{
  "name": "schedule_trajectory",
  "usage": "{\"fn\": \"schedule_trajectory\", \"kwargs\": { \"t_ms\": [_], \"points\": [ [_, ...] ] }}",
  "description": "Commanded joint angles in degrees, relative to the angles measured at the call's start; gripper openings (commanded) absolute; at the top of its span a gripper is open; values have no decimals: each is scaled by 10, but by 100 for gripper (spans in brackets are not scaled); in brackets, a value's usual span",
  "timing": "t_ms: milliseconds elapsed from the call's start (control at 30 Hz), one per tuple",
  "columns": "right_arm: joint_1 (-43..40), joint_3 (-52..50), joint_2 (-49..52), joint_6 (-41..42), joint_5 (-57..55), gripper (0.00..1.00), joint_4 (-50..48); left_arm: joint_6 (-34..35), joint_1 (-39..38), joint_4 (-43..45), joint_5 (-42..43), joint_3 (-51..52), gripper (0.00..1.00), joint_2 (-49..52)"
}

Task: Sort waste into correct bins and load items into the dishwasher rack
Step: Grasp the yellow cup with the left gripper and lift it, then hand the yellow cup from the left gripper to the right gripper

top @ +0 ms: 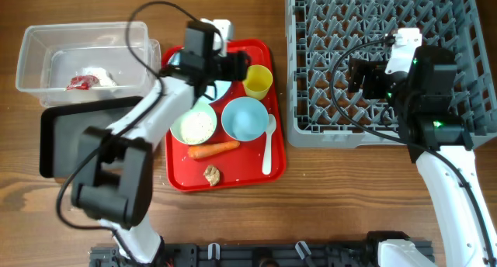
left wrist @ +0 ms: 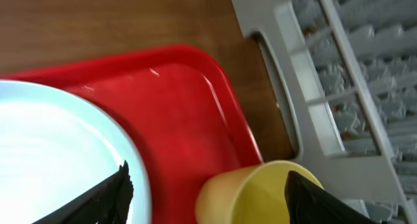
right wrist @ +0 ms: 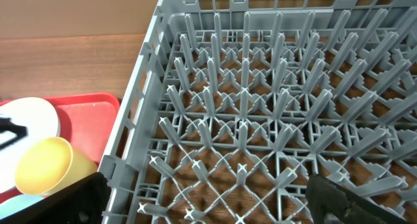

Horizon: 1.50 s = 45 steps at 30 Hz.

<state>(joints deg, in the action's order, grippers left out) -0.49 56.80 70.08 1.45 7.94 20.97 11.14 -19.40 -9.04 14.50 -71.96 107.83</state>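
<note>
The left gripper grabs the yellow cup's rim on the plate side next, which leaves the cup's base free to hand over for rack loading.
On the red serving tray [top: 180,170] stand a small yellow cup [top: 258,81], a light blue bowl [top: 245,118] and a pale green bowl [top: 193,125] with white rice in it. An orange carrot [top: 213,150], a brown lump [top: 211,174] and a white spoon [top: 268,147] lie beside them. My left gripper [top: 241,65] hovers open at the tray's back. One finger is over the pale blue plate [left wrist: 52,139], the other at the yellow cup's [left wrist: 254,191] rim. My right gripper [right wrist: 212,198] hangs open over the grey dishwasher rack [right wrist: 260,107], holding nothing.
A clear tub [top: 35,50] at the far left holds a red-and-white wrapper [top: 81,82]. A black tray [top: 74,135] lies in front of it. The rack [top: 388,127] fills the right rear of the wooden table, close beside the red tray.
</note>
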Motion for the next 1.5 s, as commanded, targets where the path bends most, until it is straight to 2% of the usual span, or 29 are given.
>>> {"fn": "schedule_trajectory", "kwargs": {
  "t_ms": [0,100,233,333,433,467,600,700,833,900,1000,1067,1133,1267,1467],
  "points": [
    [-3,10,-2,7,12,100,0,12,-32,2,5,-3,72,25],
    [-3,10,-2,6,12,100,3,12,-44,-11,-5,-3,68,36],
    [-3,10,-2,6,12,100,7,14,-49,-26,-21,-3,56,44],
    [-3,10,-2,6,12,100,7,13,-47,-27,-26,-3,36,45],
    [-3,10,-2,6,11,100,7,13,-43,-21,-59,-3,7,43],
    [-3,10,-2,6,11,100,7,14,-40,-18,-69,-3,5,42],
    [-3,10,-1,7,-4,100,-7,28,-16,-5,-71,-4,4,30],
    [-3,10,10,13,-10,100,-40,93,19,19,-34,-5,4,14],
    [-3,10,36,30,37,100,-82,186,76,94,205,-5,4,6],
    [-3,10,57,29,114,100,-117,248,99,150,349,-5,4,7],
    [-3,10,93,-3,258,100,-177,282,107,209,485,-5,4,7],
    [-3,10,116,-17,360,100,-216,288,105,231,542,-5,4,7],
    [-3,10,143,-30,483,100,-266,288,102,234,590,-5,4,7],
    [-3,10,178,-26,618,100,-348,288,99,218,616,-5,4,7],
    [-3,10,186,-30,614,100,-355,288,98,217,660,-5,4,7]
  ]
}}
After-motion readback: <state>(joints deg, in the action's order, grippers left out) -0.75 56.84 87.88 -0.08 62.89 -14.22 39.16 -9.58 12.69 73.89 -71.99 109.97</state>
